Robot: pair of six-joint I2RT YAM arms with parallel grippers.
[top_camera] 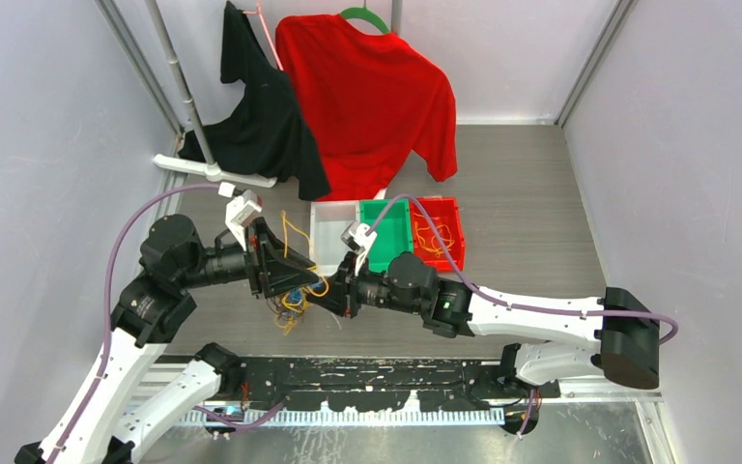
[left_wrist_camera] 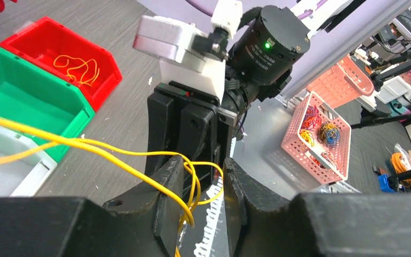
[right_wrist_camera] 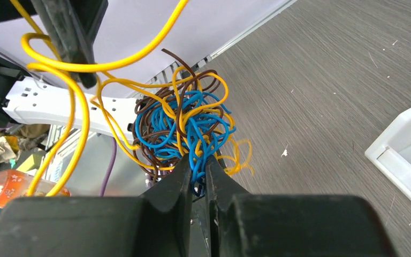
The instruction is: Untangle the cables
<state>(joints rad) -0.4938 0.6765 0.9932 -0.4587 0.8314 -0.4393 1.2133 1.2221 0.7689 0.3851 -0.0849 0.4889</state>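
Note:
The yellow cable loops between the fingers of my left gripper, so closing now would catch the cable: it is time to close on it.
A tangle of blue, brown and orange-yellow cables (right_wrist_camera: 182, 123) hangs between my two grippers, just above the table's near middle (top_camera: 293, 302). My right gripper (right_wrist_camera: 197, 166) is shut on blue strands at the bottom of the tangle; in the top view it (top_camera: 336, 290) sits right of the tangle. My left gripper (left_wrist_camera: 206, 179) is open. A long yellow cable (left_wrist_camera: 112, 151) runs out of the tangle, drapes over its left finger (left_wrist_camera: 168, 184) and loops down through the gap. In the top view the left gripper (top_camera: 285, 269) is just above and left of the tangle.
A white bin (top_camera: 333, 227), a green bin (top_camera: 386, 232) and a red bin (top_camera: 437, 230) holding a yellow cable stand behind the grippers. A black shirt (top_camera: 251, 106) and a red shirt (top_camera: 367, 97) hang at the rear by a rack stand (top_camera: 214, 172). A pink basket (left_wrist_camera: 321, 134) sits off the table.

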